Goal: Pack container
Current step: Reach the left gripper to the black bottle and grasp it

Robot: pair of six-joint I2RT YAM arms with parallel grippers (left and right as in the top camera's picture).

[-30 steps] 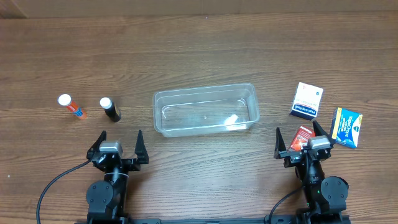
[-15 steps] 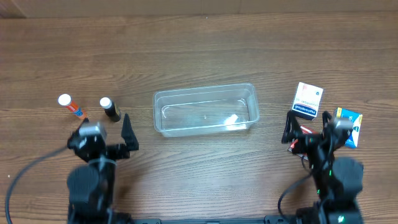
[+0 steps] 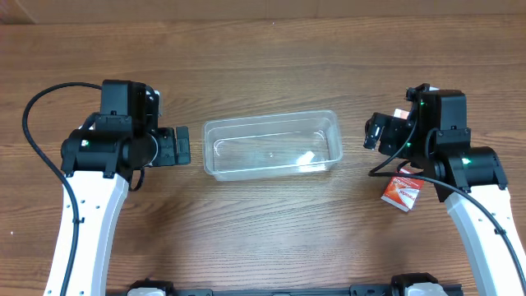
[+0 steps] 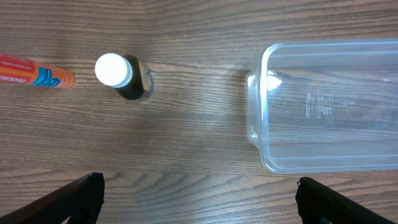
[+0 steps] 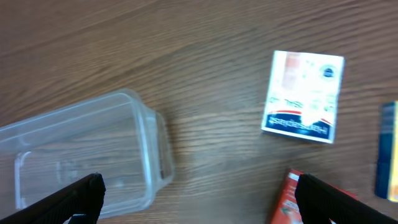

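The dark bottle's base needs to stay free to stand in the container, so the left gripper should next grab the bottle by its white cap (image 4: 114, 70).
The clear plastic container (image 3: 271, 146) lies empty at the table's middle; it also shows in the left wrist view (image 4: 329, 106) and the right wrist view (image 5: 81, 155). My left gripper (image 3: 174, 146) is open and empty, hanging just left of the container (image 4: 199, 202). Beyond it stand a dark bottle with a white cap (image 4: 121, 73) and an orange tube (image 4: 34, 71). My right gripper (image 3: 380, 131) is open and empty, right of the container (image 5: 199, 202). A white box (image 5: 303, 96), a red box (image 3: 403, 191) and a blue box (image 5: 387, 149) lie near it.
In the overhead view the left arm hides the bottle and tube, and the right arm hides the white and blue boxes. Bare wood tabletop (image 3: 271, 66) stretches behind the container.
Both arms have lifted from the table's front edge and swung forward. The left gripper now hangs left of the container, the right gripper right of it. Objects have not moved.
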